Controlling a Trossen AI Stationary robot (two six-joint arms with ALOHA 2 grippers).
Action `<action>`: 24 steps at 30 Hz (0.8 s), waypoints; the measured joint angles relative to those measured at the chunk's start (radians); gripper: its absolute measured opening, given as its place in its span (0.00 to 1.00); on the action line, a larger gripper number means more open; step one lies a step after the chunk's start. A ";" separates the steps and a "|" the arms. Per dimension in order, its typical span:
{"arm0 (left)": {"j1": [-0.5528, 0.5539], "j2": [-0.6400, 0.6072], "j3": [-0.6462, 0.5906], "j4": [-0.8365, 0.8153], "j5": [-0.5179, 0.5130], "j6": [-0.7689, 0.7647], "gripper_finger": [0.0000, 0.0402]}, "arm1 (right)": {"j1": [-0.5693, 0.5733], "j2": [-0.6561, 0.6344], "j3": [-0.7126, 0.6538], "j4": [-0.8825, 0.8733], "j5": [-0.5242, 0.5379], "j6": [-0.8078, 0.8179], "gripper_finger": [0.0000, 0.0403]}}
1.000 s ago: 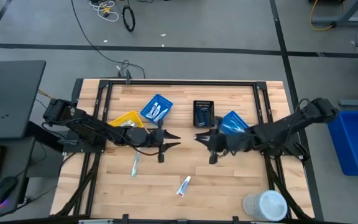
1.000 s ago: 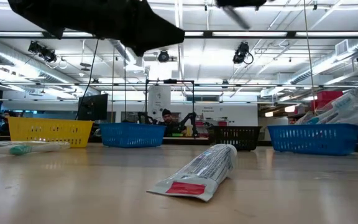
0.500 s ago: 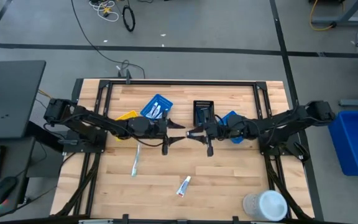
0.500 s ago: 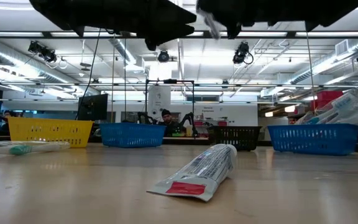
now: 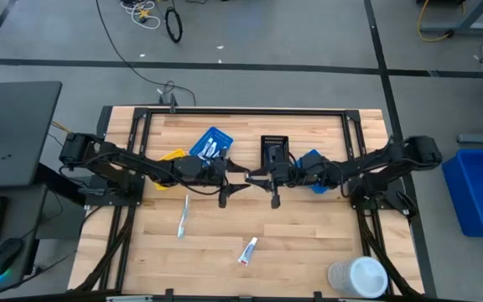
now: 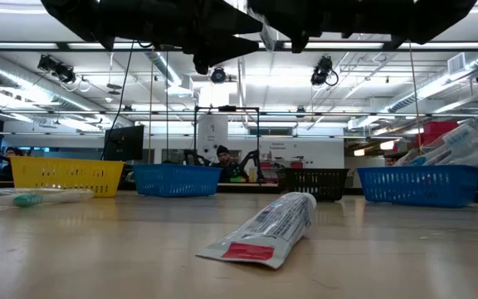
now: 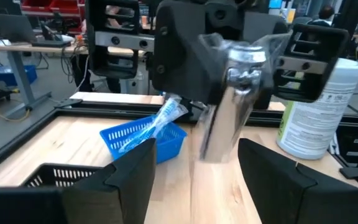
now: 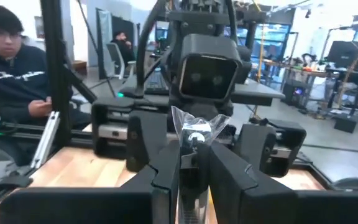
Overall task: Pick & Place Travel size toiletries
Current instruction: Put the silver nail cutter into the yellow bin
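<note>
It's too early to close my left gripper on the wrapped toiletry's lower end (image 7: 216,146); my grippers need to come closer together first, since that end is still beyond the left fingertips.
High over the table's middle my two grippers meet tip to tip. My right gripper (image 5: 253,178) (image 8: 194,163) is shut on a silvery toiletry in a clear wrapper (image 7: 225,102) (image 6: 265,33). My left gripper (image 5: 242,177) (image 7: 196,150) is open, the wrapped toiletry's lower part still just beyond its fingertips, apart from it. A white and red toothpaste tube (image 5: 247,250) (image 6: 264,228) lies flat near the table's front. A toothbrush (image 5: 183,216) lies flat to its left. My right gripper pinches the wrapped toiletry between its two fingers, just below the crinkled wrapper end (image 8: 194,134). The fingers come level from the table's right. The toiletry is lifted clear of the table, and its long part slants down in front of the fingers (image 7: 216,127).
Along the far half stand a yellow bin (image 5: 170,158), a blue bin with toothbrushes (image 5: 211,144), a black bin (image 5: 275,151) and a second blue bin (image 5: 313,164). A large white round container (image 5: 357,277) stands at the near right corner. A person sits beyond the table's left side (image 8: 11,68).
My right gripper has carried the wrapped toiletry toward the table's left and slightly toward the far edge, up to my left gripper. My left gripper has shifted a little toward the far edge and the right. The tube and the toothbrush on the table have stayed put.
</note>
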 joint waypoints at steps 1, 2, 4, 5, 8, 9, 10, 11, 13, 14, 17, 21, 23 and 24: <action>0.000 0.000 0.000 0.005 0.000 0.010 0.59 | -0.001 0.011 0.010 0.003 0.014 0.000 0.17; 0.000 0.000 0.000 0.011 0.000 0.014 0.59 | -0.002 0.023 0.019 0.003 0.021 0.000 0.17; -0.001 0.000 0.000 0.017 0.000 0.016 0.59 | -0.007 0.051 0.037 0.003 0.021 0.004 0.17; -0.001 0.000 0.000 0.016 0.000 0.017 0.59 | -0.007 0.064 0.046 0.004 0.018 0.004 0.17; -0.002 0.000 0.000 0.016 -0.003 0.042 0.59 | -0.007 0.096 0.073 0.007 0.019 -0.003 0.17; -0.002 0.000 0.000 0.015 -0.004 0.045 0.59 | -0.007 0.101 0.077 0.008 0.019 -0.006 0.17; -0.003 0.000 0.000 0.015 -0.004 0.047 0.58 | -0.007 0.105 0.080 0.008 0.018 -0.007 0.17; -0.006 0.000 0.000 0.014 -0.005 0.047 0.56 | -0.007 0.107 0.080 0.008 0.019 -0.007 0.17; -0.008 0.000 0.000 0.012 -0.008 0.045 0.52 | -0.007 0.107 0.080 0.008 0.028 -0.008 0.17; -0.008 0.000 0.000 0.008 -0.008 0.042 0.49 | -0.007 0.107 0.080 0.008 0.039 -0.008 0.17; -0.008 0.000 0.000 -0.016 -0.024 0.018 0.39 | -0.007 0.107 0.080 0.006 0.047 -0.007 0.17; -0.008 0.000 0.000 -0.029 -0.042 0.005 0.25 | -0.007 0.107 0.080 0.006 0.050 -0.008 0.18; -0.008 0.000 0.000 -0.035 -0.042 0.005 0.20 | -0.007 0.107 0.080 0.005 0.052 -0.008 0.21; -0.008 0.000 0.000 -0.037 -0.043 0.004 0.18 | -0.007 0.107 0.080 0.002 0.052 -0.008 0.22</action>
